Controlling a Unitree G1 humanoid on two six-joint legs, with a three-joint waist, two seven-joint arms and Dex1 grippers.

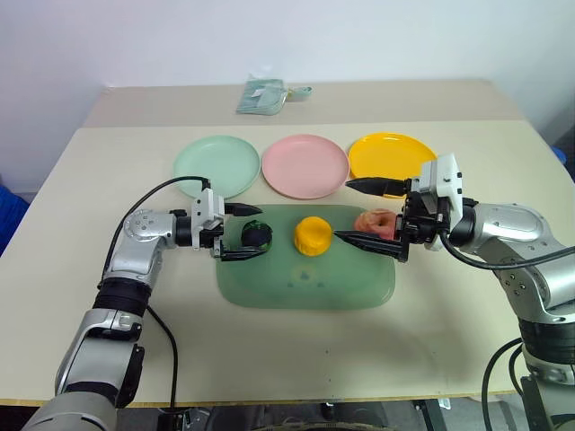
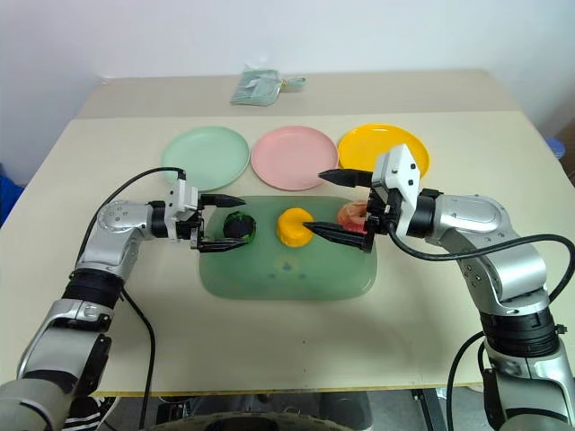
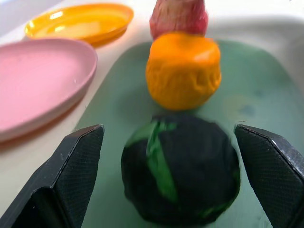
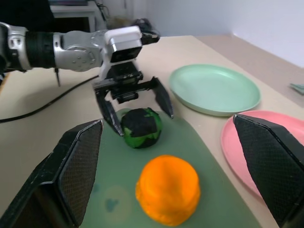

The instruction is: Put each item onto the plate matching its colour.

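I should close my left gripper now. Its fingers are on both sides of the dark green-black ball (image 1: 257, 234), low over the green mat, so they would hold the ball.
A dark green-black ball (image 1: 257, 234) lies at the left end of the translucent green mat (image 1: 305, 283). My left gripper (image 1: 260, 231) is open, with one finger on each side of the ball and a gap to both fingers (image 3: 76, 166). At the middle of the mat is the yellow-orange lump (image 1: 313, 235), and the pinkish-red apple (image 1: 375, 222) rests at the mat's right end. Held above the mat, my right gripper (image 1: 343, 211) is open and empty, its fingertips between lump and apple. Behind the mat stand three plates: mint green (image 1: 216, 165), pink (image 1: 305, 165), yellow (image 1: 392, 154).
A small green dustpan and brush lie at the back of the beige table (image 1: 108, 180), behind the plates. In front of the mat there is bare tabletop as far as the near edge. My left arm's black cable runs over the table at the left.
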